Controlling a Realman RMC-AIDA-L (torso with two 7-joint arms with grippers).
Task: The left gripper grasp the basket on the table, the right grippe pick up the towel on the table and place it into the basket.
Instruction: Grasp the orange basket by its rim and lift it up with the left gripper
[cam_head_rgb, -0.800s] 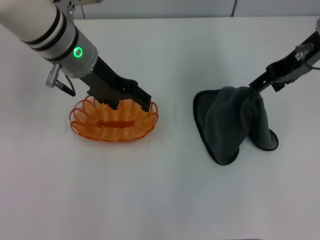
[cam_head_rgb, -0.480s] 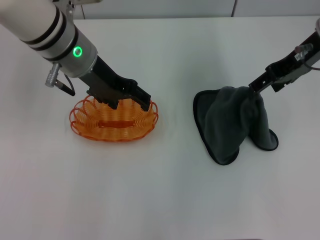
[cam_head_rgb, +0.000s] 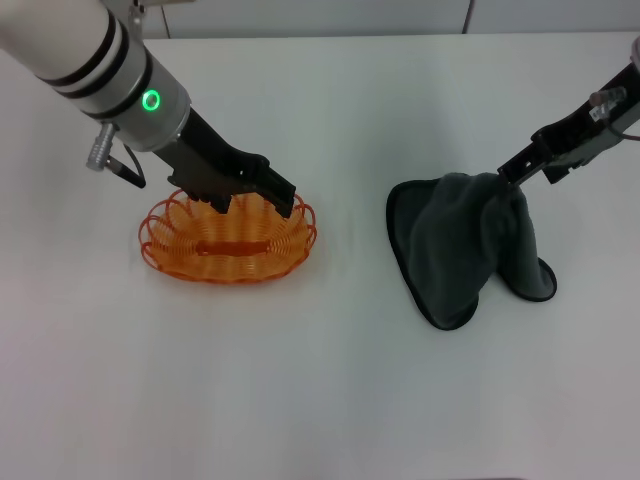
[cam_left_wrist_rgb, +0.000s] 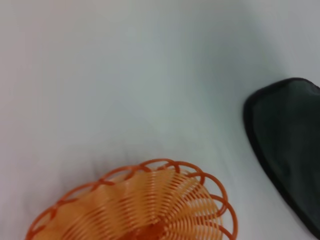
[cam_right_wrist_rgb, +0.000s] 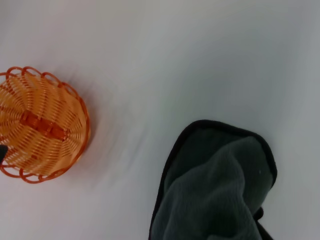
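The basket's bowl (cam_head_rgb: 235, 249) should stay free for the towel, so my left gripper needs to grip the basket by the end rim farthest from the towel.
The orange wire basket (cam_head_rgb: 228, 242) stands on the white table (cam_head_rgb: 330, 380) at the left. My left gripper (cam_head_rgb: 254, 208) hovers over the basket's far rim, open, its two black fingers spread wide across the rim. At the right, my right gripper (cam_head_rgb: 506, 175) holds a raised fold of the dark grey towel (cam_head_rgb: 465, 245), which hangs from it like a tent with its lower edges clear of the table. The left wrist view shows the basket (cam_left_wrist_rgb: 145, 205) and a towel (cam_left_wrist_rgb: 292, 135) edge. Both the basket (cam_right_wrist_rgb: 42, 130) and the towel (cam_right_wrist_rgb: 215, 185) appear in the right wrist view.
The table's far edge (cam_head_rgb: 330, 36) runs along the top of the head view. Bare white tabletop lies between the basket and the towel and across the near side.
My left gripper has shifted slightly back and to the left over the basket's far rim. The basket, the towel and the right gripper have stayed put.
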